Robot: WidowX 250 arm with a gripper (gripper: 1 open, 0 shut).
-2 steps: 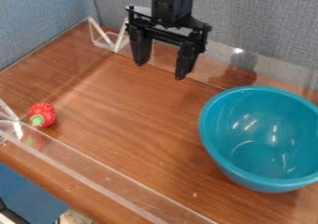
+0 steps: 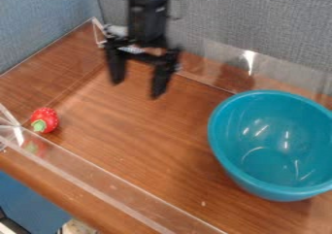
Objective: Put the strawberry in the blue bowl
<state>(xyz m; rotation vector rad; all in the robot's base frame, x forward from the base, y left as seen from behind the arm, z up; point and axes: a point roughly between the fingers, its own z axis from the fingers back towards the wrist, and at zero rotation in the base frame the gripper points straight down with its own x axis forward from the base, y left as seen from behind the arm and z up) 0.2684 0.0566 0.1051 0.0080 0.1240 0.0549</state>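
I need to grab the strawberry by its red body point(image 2: 46, 113) next, to put it in the blue bowl.
A small red strawberry point(image 2: 45, 119) with a green cap lies on the wooden table near its left edge, close to the clear barrier. The large teal-blue bowl point(image 2: 273, 143) stands at the right and holds nothing. My gripper point(image 2: 139, 77) hangs above the back middle of the table, pointing down, fingers spread open with nothing between them. It is well to the upper right of the strawberry and left of the bowl.
A low clear plastic wall point(image 2: 116, 191) runs around the wooden table point(image 2: 143, 131). A grey-blue fabric panel stands behind the table.
The gripper has moved left and a little lower, away from the bowl side and toward the strawberry side. It stays open. Strawberry and bowl have not moved.
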